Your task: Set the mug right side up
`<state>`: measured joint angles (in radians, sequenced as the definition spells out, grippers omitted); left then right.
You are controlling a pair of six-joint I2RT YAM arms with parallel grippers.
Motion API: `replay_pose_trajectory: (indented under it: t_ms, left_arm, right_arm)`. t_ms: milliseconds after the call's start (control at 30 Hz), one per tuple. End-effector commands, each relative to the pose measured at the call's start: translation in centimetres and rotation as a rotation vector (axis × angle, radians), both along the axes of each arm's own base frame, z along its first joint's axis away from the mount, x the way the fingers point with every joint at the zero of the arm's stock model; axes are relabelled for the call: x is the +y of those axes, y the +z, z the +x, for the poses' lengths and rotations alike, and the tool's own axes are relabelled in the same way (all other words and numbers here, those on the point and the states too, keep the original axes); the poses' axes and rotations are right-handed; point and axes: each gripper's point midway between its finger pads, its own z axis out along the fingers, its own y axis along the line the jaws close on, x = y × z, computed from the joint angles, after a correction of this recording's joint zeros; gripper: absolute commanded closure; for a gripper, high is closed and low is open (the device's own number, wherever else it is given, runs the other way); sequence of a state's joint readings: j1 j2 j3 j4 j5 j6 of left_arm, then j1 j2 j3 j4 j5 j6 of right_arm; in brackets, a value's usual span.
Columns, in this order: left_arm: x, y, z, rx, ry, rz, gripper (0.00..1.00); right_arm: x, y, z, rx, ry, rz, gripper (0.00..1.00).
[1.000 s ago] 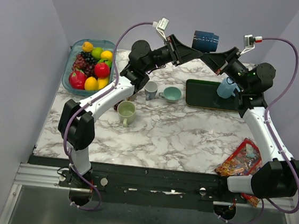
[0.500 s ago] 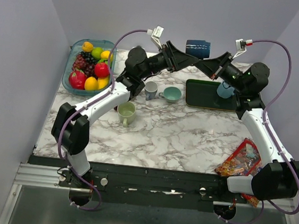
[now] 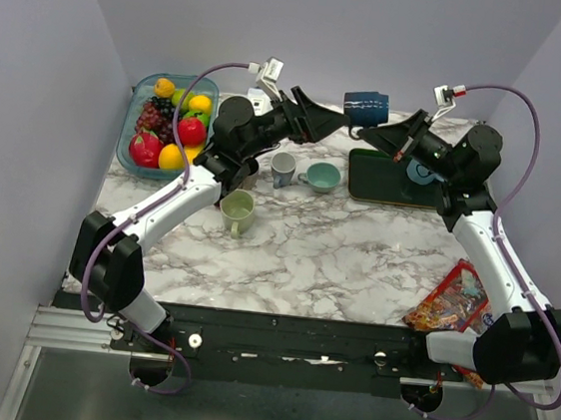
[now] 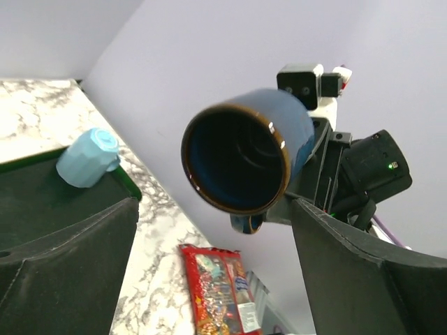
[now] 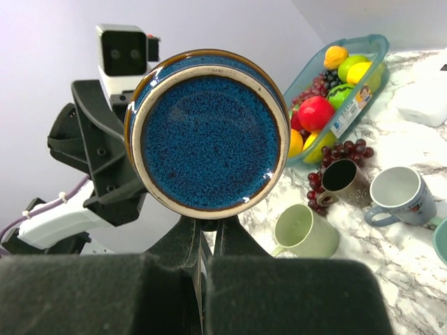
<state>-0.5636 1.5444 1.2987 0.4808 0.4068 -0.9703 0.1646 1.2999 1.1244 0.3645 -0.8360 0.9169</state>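
The mug's base should stay free to set the mug upright, so my left gripper should grab the dark blue mug (image 3: 367, 106) by the rim at its opening next.
The dark blue mug (image 3: 367, 106) hangs in the air above the back of the table, lying sideways. In the left wrist view its mouth (image 4: 241, 150) faces the camera. Its speckled base (image 5: 207, 132) fills the right wrist view. My right gripper (image 5: 208, 225) is shut on the handle under the mug and shows as a dark wedge (image 3: 371, 133) in the top view. My left gripper (image 3: 337, 126) points at the mug's mouth from the left, clear of it. It stands open (image 4: 213, 234) with nothing between its fingers.
A fruit container (image 3: 164, 123) stands at the back left. A green mug (image 3: 237, 211), a small grey mug (image 3: 283, 167) and a teal cup (image 3: 321, 177) sit mid-table. A dark green tray (image 3: 384, 181) carries a light blue cup (image 4: 87, 157). A red snack bag (image 3: 452, 298) lies front right.
My left gripper has opened, let go of the mug and drawn back to the left. The right gripper keeps the mug, which has shifted slightly left.
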Motion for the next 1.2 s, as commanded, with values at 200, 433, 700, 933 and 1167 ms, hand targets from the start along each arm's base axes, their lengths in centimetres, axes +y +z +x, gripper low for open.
replay_pose_trajectory:
  t_ms: [200, 433, 700, 933, 1167]
  left_arm:
    - [0.4, 3.7, -0.5, -0.116, 0.004, -0.05, 0.33]
    - [-0.5, 3.9, -0.5, -0.103, -0.058, -0.102, 0.48]
    - [-0.8, 3.6, -0.5, -0.093, -0.076, -0.103, 0.76]
    - [-0.6, 0.2, 2.0, 0.008, 0.032, 0.113, 1.0]
    - [2.3, -4.1, 3.5, 0.062, 0.189, 0.418, 1.0]
  right_arm:
    - [0.6, 0.4, -1.8, -0.05, 0.083, -0.003, 0.99]
    - [1.3, -1.4, -1.5, -0.013, 0.102, -0.022, 0.99]
    - [1.5, -3.2, -0.4, 0.029, 0.084, -0.053, 0.99]
    - [1.1, -6.7, 1.4, 0.155, 0.02, -0.137, 0.7]
    - [-1.2, -11.4, 2.6, 0.301, -0.151, -0.278, 0.36]
